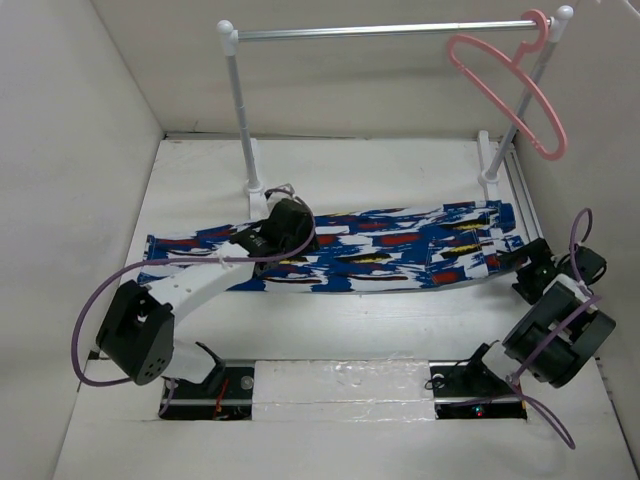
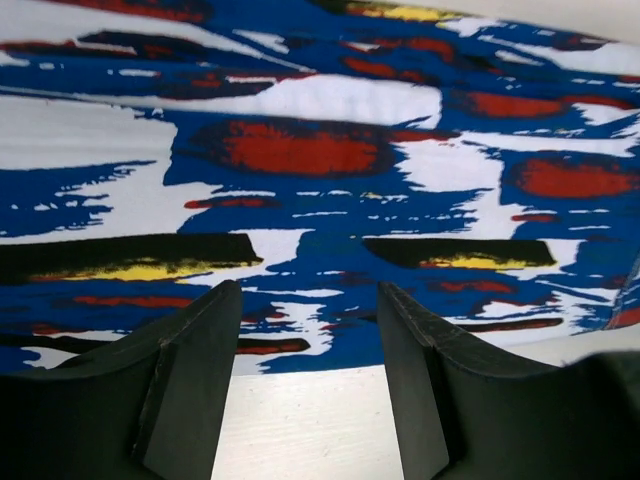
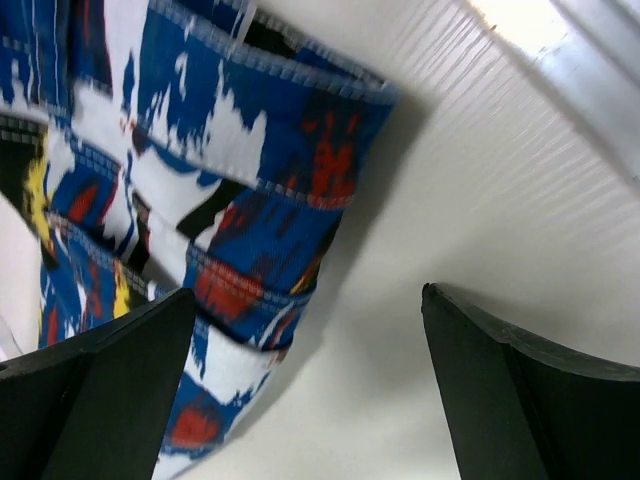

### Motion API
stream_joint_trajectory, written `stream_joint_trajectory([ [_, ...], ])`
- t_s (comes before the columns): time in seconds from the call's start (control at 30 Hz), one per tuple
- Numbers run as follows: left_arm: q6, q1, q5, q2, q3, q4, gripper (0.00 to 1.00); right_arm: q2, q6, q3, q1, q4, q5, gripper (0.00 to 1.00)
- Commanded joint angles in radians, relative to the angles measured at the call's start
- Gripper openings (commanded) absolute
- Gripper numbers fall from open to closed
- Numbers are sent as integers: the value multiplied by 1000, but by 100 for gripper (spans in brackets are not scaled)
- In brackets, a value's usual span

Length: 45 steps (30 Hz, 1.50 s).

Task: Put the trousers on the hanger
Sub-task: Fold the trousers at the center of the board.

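Observation:
The robot's right gripper should next pick up the trousers (image 1: 380, 248) by the near corner of the folded cloth end, so that it can fold them over for the hanger.
The trousers (image 1: 380, 248) lie flat and stretched out across the table, blue with white, red, black and yellow print. The pink hanger (image 1: 512, 82) hangs from the right end of the metal rail, above and behind them. My left gripper (image 1: 285, 232) is low over the left-middle of the trousers. In the left wrist view it (image 2: 310, 300) is open and empty, with the near edge of the trousers (image 2: 320, 180) between its fingertips. My right gripper (image 1: 530, 270) is beside the right end of the trousers. It (image 3: 305, 300) is open and empty, with the folded cloth end (image 3: 250, 200) by its left finger.
The silver rail (image 1: 390, 32) on white posts (image 1: 243, 110) stands at the back, its feet just behind the trousers. White walls close in the left, right and back. A white track (image 1: 520, 190) runs along the right wall.

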Motion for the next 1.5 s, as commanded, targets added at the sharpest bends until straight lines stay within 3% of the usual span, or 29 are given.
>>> stream_joint_trajectory([
  [0.0,-24,-1,-22,26,-32,47,52,17,70,-11,-8,155,66,100],
  [0.23,-16,51,-60,57,-63,21,50,120,172,29,114,253,132,97],
  [0.37,-13,71,-80,37,-75,2,49,148,227,-3,128,341,108,91],
  [0.43,-12,71,-95,20,-86,-5,49,141,252,-35,128,388,109,71],
  [0.53,-13,71,-107,4,-104,-18,48,97,236,-63,128,410,89,29],
  [0.6,-13,71,-103,-2,-120,-18,48,51,194,-51,128,367,80,13],
  [0.67,-12,71,-95,-8,-134,-18,47,-61,128,-22,151,243,83,3],
  [0.73,-13,71,-97,-14,-134,-27,47,-168,80,-16,188,118,97,0],
  [0.8,-12,71,-95,-23,-129,-32,46,-344,68,-19,301,47,155,0],
  [0.87,11,71,-78,-40,-135,-24,29,-515,86,-23,381,-58,195,0],
  [0.9,28,71,-31,-54,-150,-6,15,-611,127,-31,471,-62,236,0],
  [1.0,43,71,35,-72,-183,33,5,-694,170,13,600,-114,310,0],
  [1.03,45,71,55,-74,-196,60,0,-699,182,38,695,-142,357,0],
  [1.23,13,19,138,-22,-235,135,0,-607,186,294,1028,-210,551,0],
  [1.33,-16,-11,182,0,-250,188,0,-535,155,427,1117,-228,682,0],
  [1.47,-49,-72,161,26,-236,221,0,-454,92,566,1112,-257,678,0],
])
